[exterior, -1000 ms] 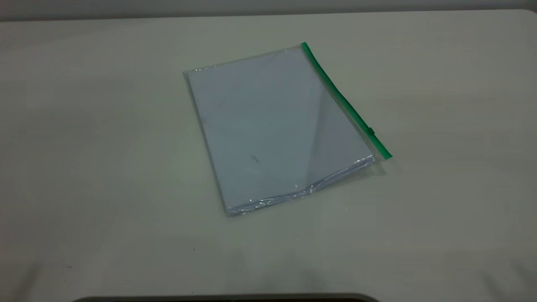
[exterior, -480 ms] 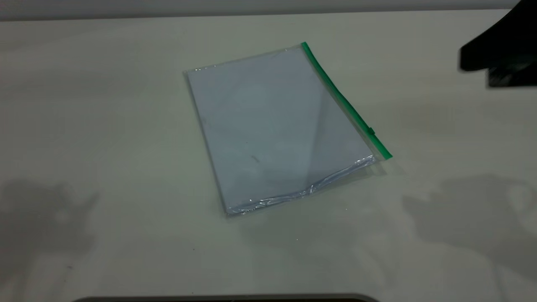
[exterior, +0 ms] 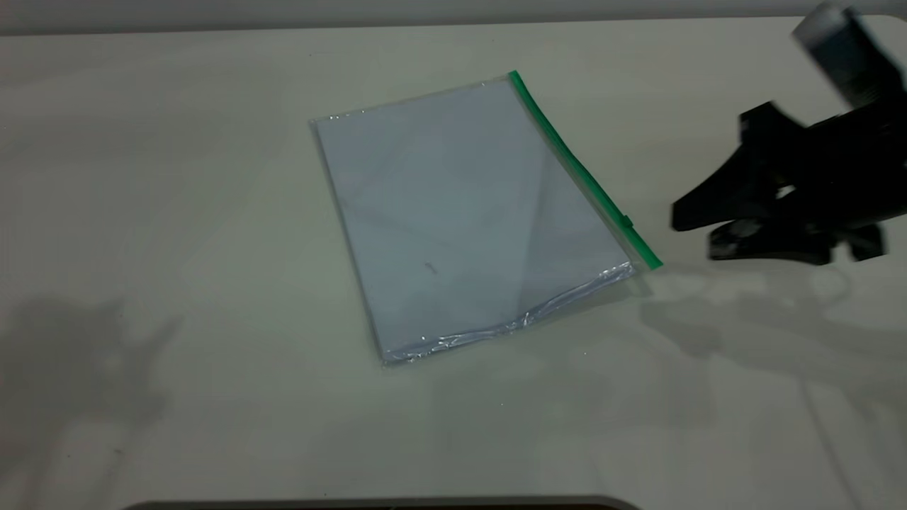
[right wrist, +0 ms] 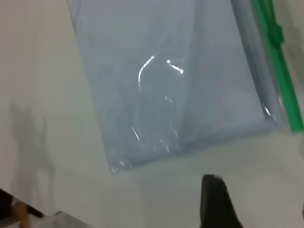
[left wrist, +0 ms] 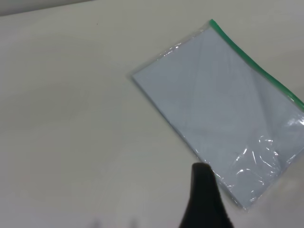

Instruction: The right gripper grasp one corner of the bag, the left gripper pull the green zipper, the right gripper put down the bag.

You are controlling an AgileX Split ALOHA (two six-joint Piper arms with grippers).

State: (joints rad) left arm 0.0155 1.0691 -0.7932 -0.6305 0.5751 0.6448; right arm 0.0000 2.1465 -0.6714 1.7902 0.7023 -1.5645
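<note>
My right gripper grabs that lifted corner (exterior: 635, 267) next, since the bag lies flat but for its zipper-end corner, raised above a shadow (exterior: 627, 290).
The bag (exterior: 460, 219) lies flat on the table, a clear pouch with white sheets inside. Its green zipper (exterior: 574, 166) runs along the right edge, with the slider (exterior: 627, 222) close to the near corner (exterior: 653, 263). My right gripper (exterior: 691, 237) hovers just right of that corner, open, with nothing between its jaws. The right wrist view shows the bag (right wrist: 175, 80), the green zipper (right wrist: 278, 61) and the corner (right wrist: 295, 126) ahead of the gripper. My left gripper (left wrist: 204, 199) is high above the table, well away from the bag (left wrist: 223, 109) and out of the fixed camera's view.
The pale table (exterior: 177, 212) spreads round the bag on all sides. A dark rim (exterior: 382, 504) runs along the table's near edge. Arm shadows fall at the near left and near right.
The right gripper has come in from the far right and dropped down towards the bag's green-strip corner. Arm shadows have appeared on the table. The bag has not moved.
</note>
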